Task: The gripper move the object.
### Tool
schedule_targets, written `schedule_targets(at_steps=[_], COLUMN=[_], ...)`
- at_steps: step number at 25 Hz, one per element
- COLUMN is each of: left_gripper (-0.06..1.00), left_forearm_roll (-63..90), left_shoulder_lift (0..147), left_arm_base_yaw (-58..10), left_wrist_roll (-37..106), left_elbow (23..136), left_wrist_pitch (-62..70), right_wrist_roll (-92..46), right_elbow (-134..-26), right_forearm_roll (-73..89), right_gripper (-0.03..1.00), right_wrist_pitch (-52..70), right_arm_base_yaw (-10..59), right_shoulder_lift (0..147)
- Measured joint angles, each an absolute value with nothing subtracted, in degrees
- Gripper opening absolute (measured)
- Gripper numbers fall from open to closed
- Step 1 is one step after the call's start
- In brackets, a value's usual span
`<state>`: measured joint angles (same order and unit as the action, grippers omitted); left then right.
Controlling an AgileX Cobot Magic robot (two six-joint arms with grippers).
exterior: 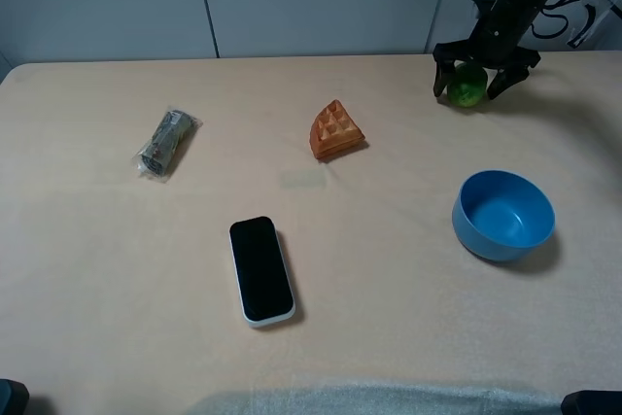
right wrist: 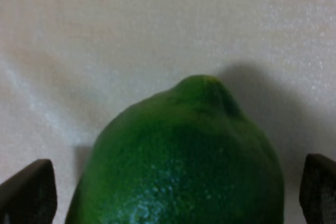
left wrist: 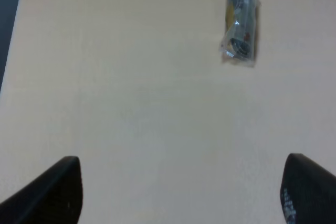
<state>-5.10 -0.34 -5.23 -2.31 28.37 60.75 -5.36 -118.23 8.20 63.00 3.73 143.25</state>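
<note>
My right gripper closes now, since the fingers reach down close to the table on either side of it. Closing now would catch the green lime.
The green lime (exterior: 467, 86) lies on the table at the far right, near the back edge. My right gripper (exterior: 473, 92) hangs over it, jaws open, with one black finger on each side of the fruit. In the right wrist view the lime (right wrist: 184, 161) fills the space between the fingertips (right wrist: 29, 190), and a gap shows on both sides. My left gripper (left wrist: 181, 192) is open and empty above bare table; I cannot make it out in the exterior high view.
A blue bowl (exterior: 503, 215) stands in front of the lime. An orange waffle wedge (exterior: 335, 130) lies mid-table, a black phone (exterior: 260, 270) nearer the front, and a wrapped packet (exterior: 166, 142) at the left, also in the left wrist view (left wrist: 240, 27).
</note>
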Motion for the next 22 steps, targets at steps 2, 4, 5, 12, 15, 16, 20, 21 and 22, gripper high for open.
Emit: schedule_targets(at_steps=[2,4,5,12,15,16,20,21,22], left_gripper=[0.83,0.83,0.83,0.83,0.83,0.83,0.83,0.83,0.83], left_forearm_roll=[-5.10,-5.10,-5.10,-5.10,-5.10,-5.10,-5.10,-5.10,-5.10], left_shoulder_lift=[-0.34,-0.34,-0.34,-0.34,-0.34,-0.34,-0.34,-0.34,-0.34], left_arm_base_yaw=[-5.23,-5.23,-5.23,-5.23,-5.23,-5.23,-5.23,-5.23,-5.23], left_wrist_roll=[-2.31,-2.31,-2.31,-2.31,-2.31,-2.31,-2.31,-2.31,-2.31], left_elbow=[28.37,28.37,28.37,28.37,28.37,28.37,28.37,28.37,28.37], left_wrist_pitch=[60.75,60.75,60.75,60.75,60.75,60.75,60.75,60.75,60.75], right_wrist_roll=[-5.05,-4.82,-4.66,-3.87,-3.82,-3.82,-3.70,-3.70,-3.70], right_elbow=[-118.23,-118.23,-118.23,-118.23,-118.23,-118.23,-118.23,-118.23,-118.23], right_forearm_roll=[7.88,7.49,7.49,7.35,7.35,7.43,7.72,7.72,7.77], right_gripper=[0.70,0.70,0.70,0.67,0.56,0.52,0.47,0.47,0.47], right_wrist_pitch=[63.12,63.56,63.62,64.14,64.47,64.71,64.99,65.05,65.05], right_arm_base_yaw=[3.73,3.73,3.73,3.73,3.73,3.73,3.73,3.73,3.73], right_shoulder_lift=[143.30,143.30,143.30,143.30,143.30,143.30,143.30,143.30,143.30])
